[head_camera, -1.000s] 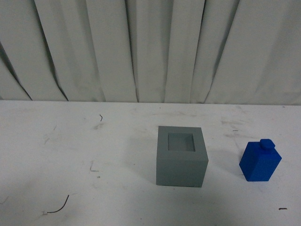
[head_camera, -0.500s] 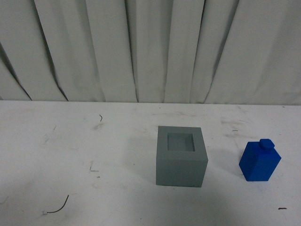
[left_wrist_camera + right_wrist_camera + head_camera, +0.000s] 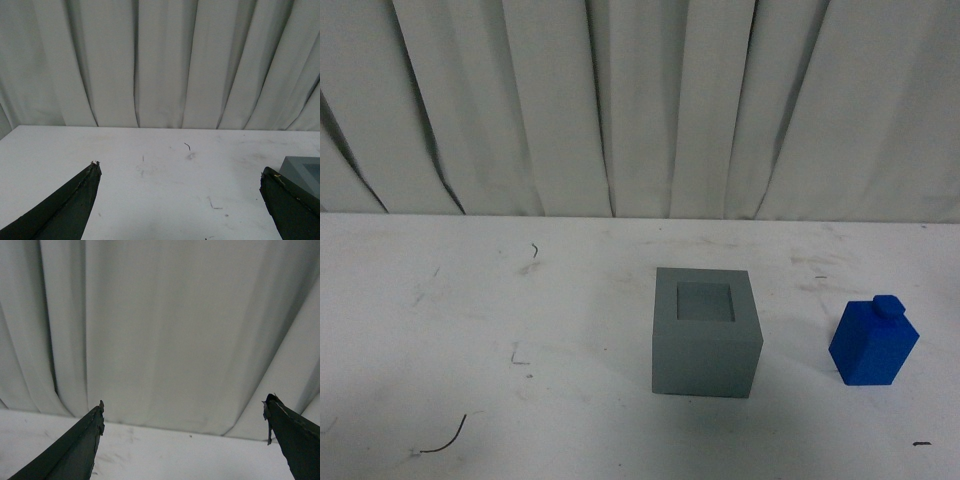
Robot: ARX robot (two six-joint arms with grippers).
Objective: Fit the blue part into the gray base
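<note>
My right gripper will next grab the blue part by its body around its knobbed end [image 3: 875,330]. Then it should fit it into the gray base's hole [image 3: 705,302].
The gray base [image 3: 706,335] stands on the white table near the middle, its square recess facing up and empty. The blue part [image 3: 873,341] stands upright to its right, apart from it, with its small knob on top. Neither arm shows in the front view. In the left wrist view my left gripper [image 3: 180,170] is open and empty over bare table, and a corner of the gray base [image 3: 304,167] shows beside one finger. In the right wrist view my right gripper [image 3: 184,407] is open and empty, facing the curtain. The blue part is out of both wrist views.
A white pleated curtain [image 3: 640,100] hangs behind the table's far edge. The white table [image 3: 470,330] carries scuffs and a short dark thread [image 3: 442,440] at the front left.
</note>
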